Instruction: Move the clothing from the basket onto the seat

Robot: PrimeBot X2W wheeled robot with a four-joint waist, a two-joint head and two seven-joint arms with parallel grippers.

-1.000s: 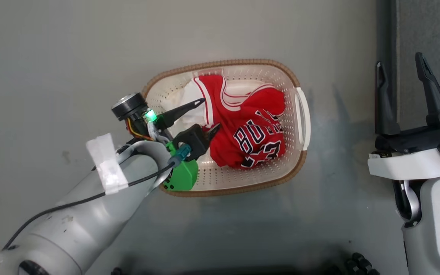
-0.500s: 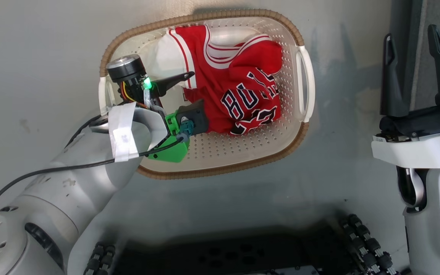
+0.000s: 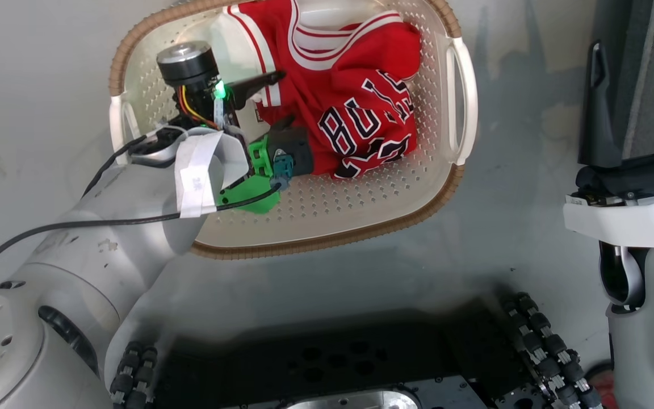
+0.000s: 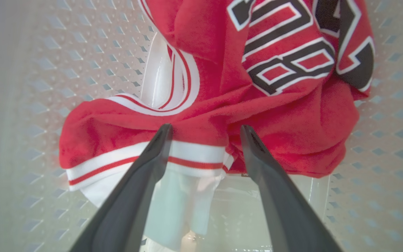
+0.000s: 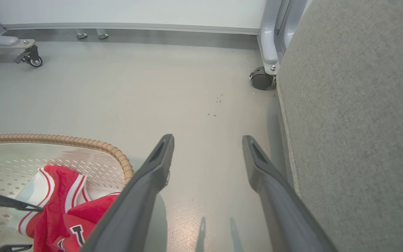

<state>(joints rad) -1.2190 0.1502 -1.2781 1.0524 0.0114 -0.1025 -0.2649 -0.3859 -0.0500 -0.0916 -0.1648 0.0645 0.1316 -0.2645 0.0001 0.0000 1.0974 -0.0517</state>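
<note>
The jersey is lying slack. My left gripper should pick it up next by that raised red fold (image 4: 202, 130) beside its striped hem.
The clothing (image 3: 361, 85), a red jersey with white stripes and black-and-white lettering, lies bunched in the cream perforated basket (image 3: 327, 241) on the floor. My left gripper (image 3: 285, 96) reaches inside the basket and is open. In the left wrist view its fingertips rest against the clothing (image 4: 275, 115), and the left gripper (image 4: 205, 128) straddles a fold with a white-and-red striped hem. My right gripper (image 3: 631, 42) stands open and empty to the right of the basket. In the right wrist view the right gripper (image 5: 207, 138) hovers over bare floor beside the grey seat (image 5: 355, 122).
My own dark base with rollered wheels (image 3: 543, 335) fills the bottom of the head view, just short of the basket. A frame leg on a caster (image 5: 261, 78) stands by the seat's far corner. Another caster (image 5: 33, 59) sits at the far left near the wall.
The head camera has tilted down and nearer, so the basket sits higher in the picture. My left gripper has pushed deeper into the basket against the jersey. Both grippers stayed open.
</note>
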